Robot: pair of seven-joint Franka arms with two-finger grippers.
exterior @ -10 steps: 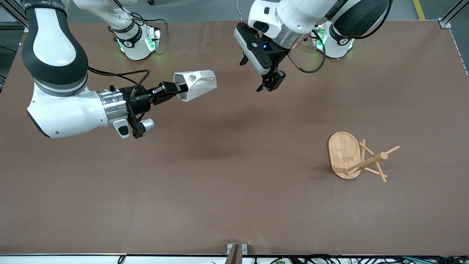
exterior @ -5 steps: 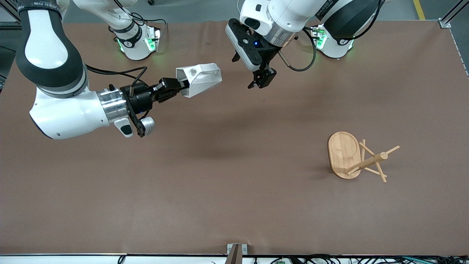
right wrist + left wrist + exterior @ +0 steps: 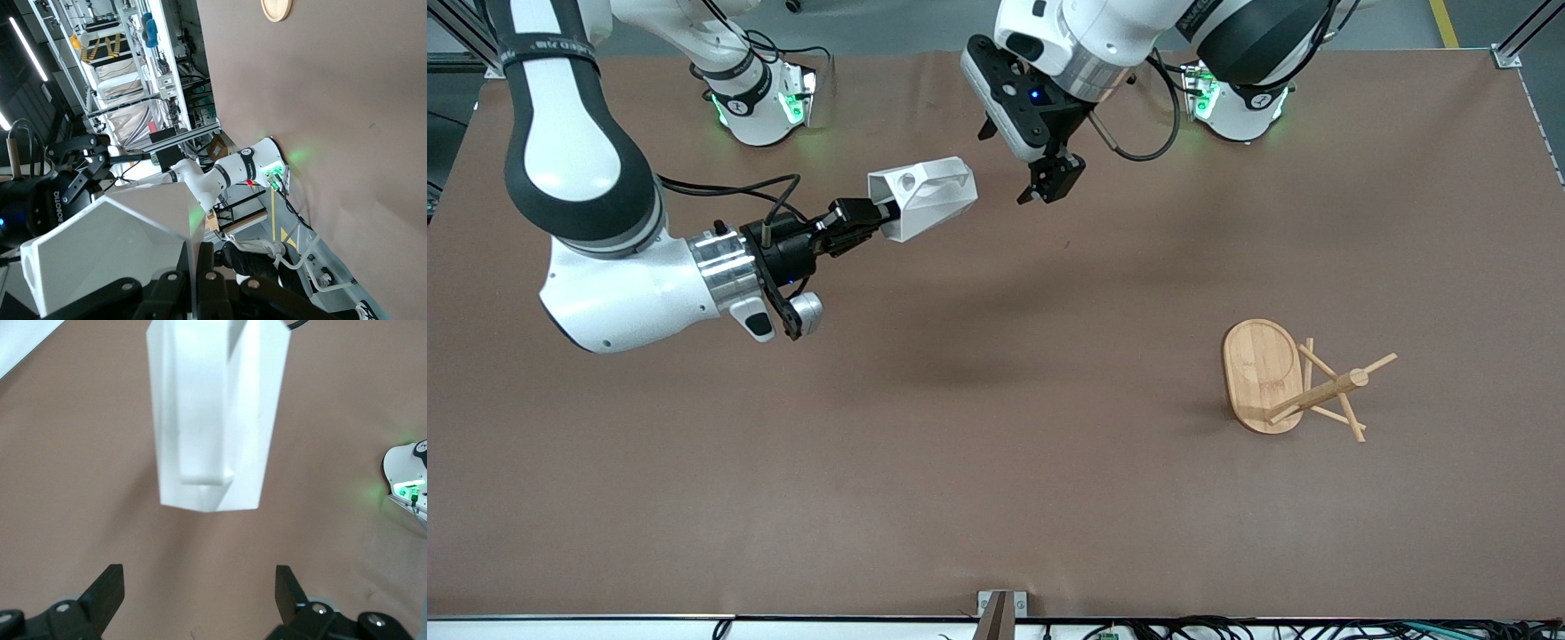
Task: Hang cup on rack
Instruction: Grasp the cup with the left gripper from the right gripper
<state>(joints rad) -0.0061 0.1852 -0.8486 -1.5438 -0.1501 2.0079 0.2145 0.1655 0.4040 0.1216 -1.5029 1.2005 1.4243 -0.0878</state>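
Observation:
I will next grab the cup by its faceted body [image 3: 941, 196] with my left gripper, so the cup's pierced handle tab stays free to slip onto the rack [image 3: 1294, 382].
The white faceted cup [image 3: 925, 197] is held up in the air by my right gripper [image 3: 871, 218], which is shut on its rim wall, the cup lying sideways with its pierced handle tab on top. In the right wrist view the cup [image 3: 113, 247] fills the space by the shut gripper [image 3: 203, 260]. My left gripper [image 3: 1047, 182] is open and empty, in the air just beside the cup's tapered end. The left wrist view shows the cup [image 3: 213, 420] ahead of the open gripper [image 3: 200, 587], apart from it. The bamboo rack [image 3: 1294, 382] is on the table toward the left arm's end.
The brown table [image 3: 960, 462] carries only the rack. The rack's oval base [image 3: 1258, 369] also shows in the right wrist view [image 3: 277, 7]. The two arm bases [image 3: 760, 102] stand along the table's robot side.
My right gripper has carried the cup a little toward the left arm's end of the table. My left gripper has moved closer to the cup, staying open.

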